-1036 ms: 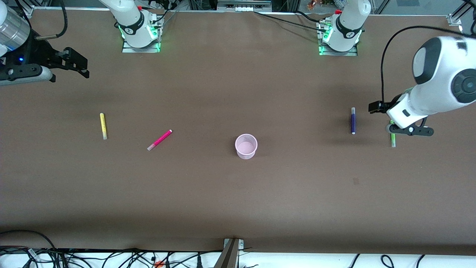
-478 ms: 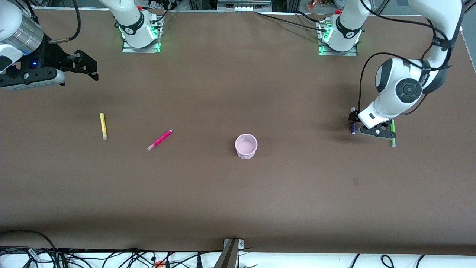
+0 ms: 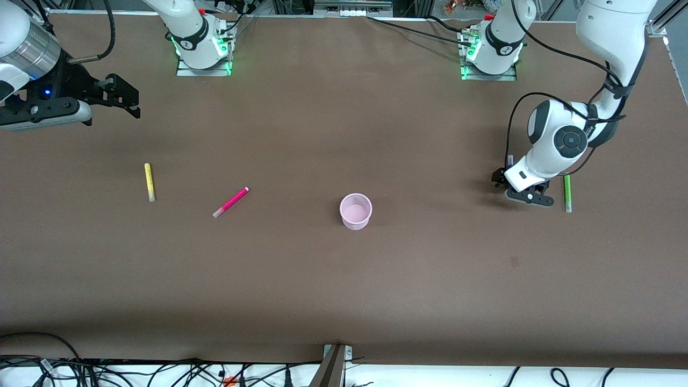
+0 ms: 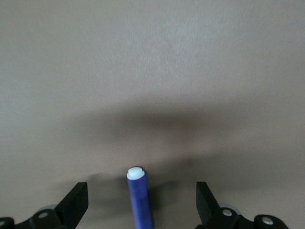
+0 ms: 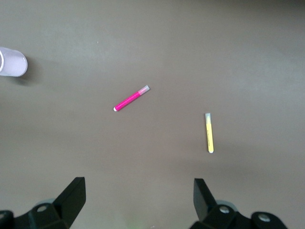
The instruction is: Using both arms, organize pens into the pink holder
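Observation:
My left gripper should close on the blue pen now, because the blue pen's end with the cap point(image 4: 137, 191) is between its fingers in the left wrist view.
The pink holder point(image 3: 356, 210) stands upright mid-table. A dark purple-blue pen point(image 3: 509, 159) lies toward the left arm's end, mostly covered by my left gripper point(image 3: 508, 181), which hangs low over it. In the left wrist view that pen point(image 4: 139, 200) lies between the open fingers point(image 4: 76, 202) of the left gripper point(image 4: 141, 202), untouched. A green pen point(image 3: 566, 192) lies beside it. A magenta pen point(image 3: 230, 202) and a yellow pen point(image 3: 149, 181) lie toward the right arm's end. My right gripper point(image 3: 131, 99) hovers open and empty above the table near the yellow pen point(image 5: 208, 132).
The brown table point(image 3: 344, 279) is bare between the holder and the edge nearest the front camera. Both arm bases point(image 3: 203, 48) stand along the farthest edge. Cables point(image 3: 161, 371) hang below the near edge. The right wrist view also shows the magenta pen point(image 5: 131, 98) and the holder point(image 5: 12, 62).
The left arm swung in from the table's end and came down, so its open gripper now straddles the purple-blue pen. The right gripper shifted slightly and stays open.

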Robot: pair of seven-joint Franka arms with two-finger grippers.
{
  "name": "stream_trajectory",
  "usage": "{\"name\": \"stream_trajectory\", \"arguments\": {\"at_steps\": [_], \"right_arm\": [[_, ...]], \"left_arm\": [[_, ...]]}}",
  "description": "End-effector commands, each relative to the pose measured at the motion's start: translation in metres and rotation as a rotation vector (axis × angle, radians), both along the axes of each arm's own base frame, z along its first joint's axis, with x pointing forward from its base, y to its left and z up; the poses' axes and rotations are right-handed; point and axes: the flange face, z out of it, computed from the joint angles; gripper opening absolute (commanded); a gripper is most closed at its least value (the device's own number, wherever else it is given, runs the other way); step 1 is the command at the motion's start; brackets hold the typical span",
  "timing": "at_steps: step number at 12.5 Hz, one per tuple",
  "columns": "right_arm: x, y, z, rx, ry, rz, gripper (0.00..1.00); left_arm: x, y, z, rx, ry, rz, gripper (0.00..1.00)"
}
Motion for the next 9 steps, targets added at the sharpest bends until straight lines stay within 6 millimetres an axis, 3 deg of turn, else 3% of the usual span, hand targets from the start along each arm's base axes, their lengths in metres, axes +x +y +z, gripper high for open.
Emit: {"name": "stream_trajectory", "arguments": {"at_steps": [1,7,9], "right_arm": [[0.002,-0.003,0.003,-0.019,-0.013,-0.005,1.00],[0.011,-0.003,-0.012,-0.023,0.010,0.004,1.00],[0.019,-0.001,-0.032,-0.029,0.052,0.008,1.00]], "left_arm": [[-0.001,0.006,-0.001,0.004,-0.010,0.003,0.83],[-0.004,0.010,-0.008,-0.004,0.006,0.035,0.04],[-0.003,0.010,-0.005,-0.003,0.006,0.039,0.00]]}}
